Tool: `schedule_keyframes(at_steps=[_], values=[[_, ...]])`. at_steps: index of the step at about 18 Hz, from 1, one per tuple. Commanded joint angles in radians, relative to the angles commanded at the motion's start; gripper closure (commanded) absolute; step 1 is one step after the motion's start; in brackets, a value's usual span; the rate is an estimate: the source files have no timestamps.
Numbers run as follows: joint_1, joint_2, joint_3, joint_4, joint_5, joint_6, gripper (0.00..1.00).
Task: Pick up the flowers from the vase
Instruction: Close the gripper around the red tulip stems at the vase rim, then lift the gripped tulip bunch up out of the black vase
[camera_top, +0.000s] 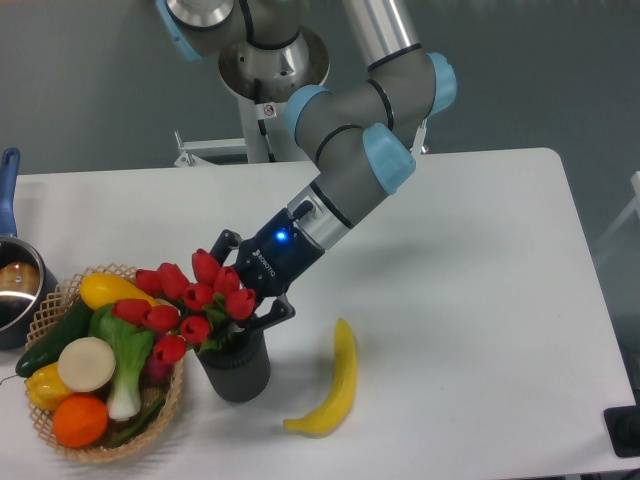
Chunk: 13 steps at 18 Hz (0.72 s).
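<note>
The gripper grabs the stems of the flowers just below the red buds next, to lift the flowers out of the vase.
The flowers, a bunch of red tulip buds with green leaves, stand in the vase, a short dark grey ribbed cylinder near the table's front. The bunch leans left over the wicker basket. My gripper comes in from the upper right, tilted down, at the right side of the bunch just above the vase mouth. Its fingers are spread, one behind the buds and one in front. The stems are hidden by the buds and the vase, so contact is not clear.
A wicker basket with a yellow squash, cucumber, orange, leafy vegetable and other produce stands just left of the vase. A yellow banana lies right of the vase. A pot with a blue handle sits at the left edge.
</note>
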Motion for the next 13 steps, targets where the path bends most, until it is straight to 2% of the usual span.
schedule_keyframes(at_steps=[2,8,13], values=[[0.002,0.002,-0.002,0.000,-0.002,-0.002,0.57],[0.005,0.005,-0.005,0.000,-0.003,-0.002,0.57],[0.046,0.012,-0.005,0.000,-0.162,-0.003,0.57]])
